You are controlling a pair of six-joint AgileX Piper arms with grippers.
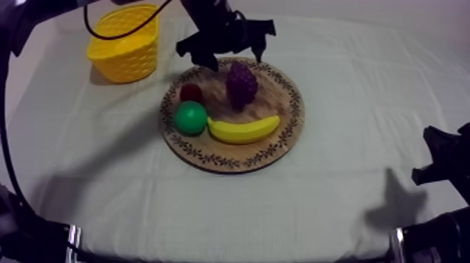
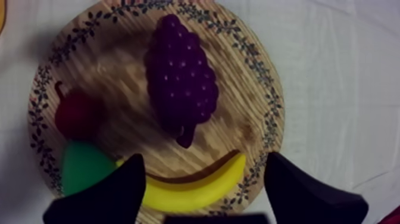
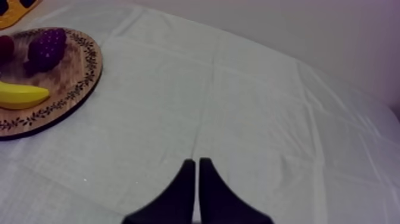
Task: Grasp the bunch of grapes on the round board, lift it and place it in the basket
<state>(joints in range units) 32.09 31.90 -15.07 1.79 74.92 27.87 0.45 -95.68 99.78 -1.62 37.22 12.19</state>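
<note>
The left gripper takes hold of the bunch of grapes by its broad stem end next, to put it into the yellow basket (image 1: 126, 42).
The purple bunch of grapes (image 1: 241, 84) lies on the far half of the round wooden board (image 1: 278, 98). My left gripper (image 1: 225, 50) hangs open high above the board, over the fruit and apart from the grapes. In the left wrist view the grapes (image 2: 181, 77) lie ahead of the spread gripper (image 2: 205, 158), with nothing between its fingers (image 2: 116, 190). The yellow basket (image 1: 126, 42) stands at the far left of the table. My right gripper (image 3: 196, 164) is shut on nothing and rests low at the right edge (image 1: 428, 150).
A small red fruit (image 1: 191, 92), a green ball (image 1: 190, 117) and a banana (image 1: 243, 130) share the board with the grapes. From the right wrist the board (image 3: 77, 65) lies far off across bare cloth.
</note>
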